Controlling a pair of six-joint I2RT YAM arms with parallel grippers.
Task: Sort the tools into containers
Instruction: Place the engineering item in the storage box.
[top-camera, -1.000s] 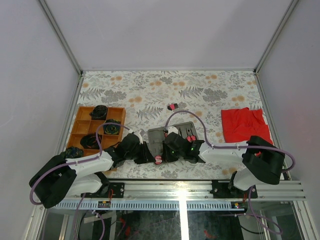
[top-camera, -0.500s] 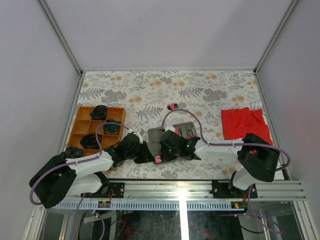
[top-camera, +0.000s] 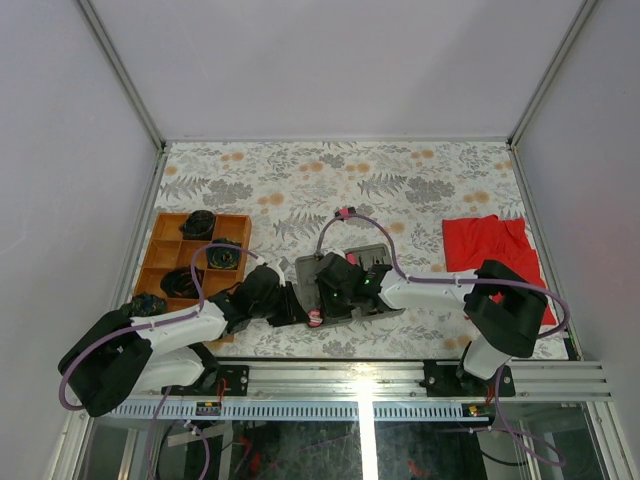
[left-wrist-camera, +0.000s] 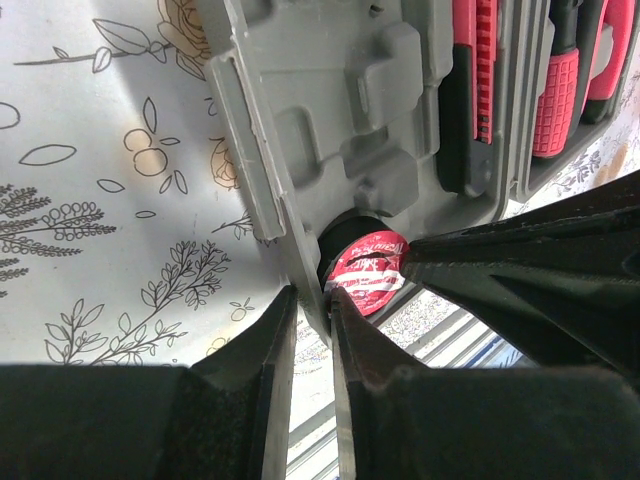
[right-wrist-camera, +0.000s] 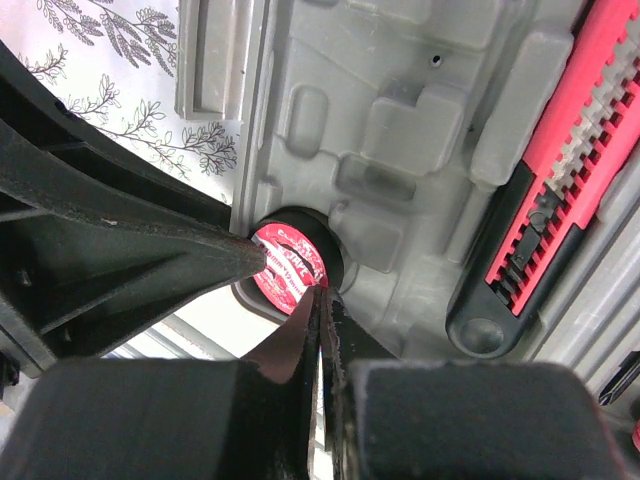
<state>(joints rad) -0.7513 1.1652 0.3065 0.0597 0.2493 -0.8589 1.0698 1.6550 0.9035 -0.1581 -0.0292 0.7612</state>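
Observation:
The disc (top-camera: 315, 318) would stay in its hollow in the grey case if I raised my right gripper now, because the closed fingers only touch the disc's edge.
The grey case (top-camera: 308, 270) lies open near the table's front edge, and my left gripper (left-wrist-camera: 312, 300) is shut on its thin near rim (left-wrist-camera: 300, 262). A round pink disc (left-wrist-camera: 365, 272) sits in a round recess just behind that rim. My right gripper (right-wrist-camera: 321, 292) is shut with nothing between its fingers, and its tips touch the right edge of the disc (right-wrist-camera: 285, 265). A pink-and-black utility knife (right-wrist-camera: 545, 190) and pink-handled tools (left-wrist-camera: 555, 90) lie in the case's recesses. In the top view both grippers (top-camera: 298, 305) (top-camera: 326, 298) meet over the case's front-left corner.
The orange wooden tray (top-camera: 163, 250) with dark items in its compartments stands at the left. A red cloth (top-camera: 488, 248) lies at the right. One small pink-and-black tool (top-camera: 345, 213) lies alone on the floral table behind the case.
My right arm has moved left and slightly back beside the disc, and its jaws have closed. The left gripper has kept its hold on the case's rim.

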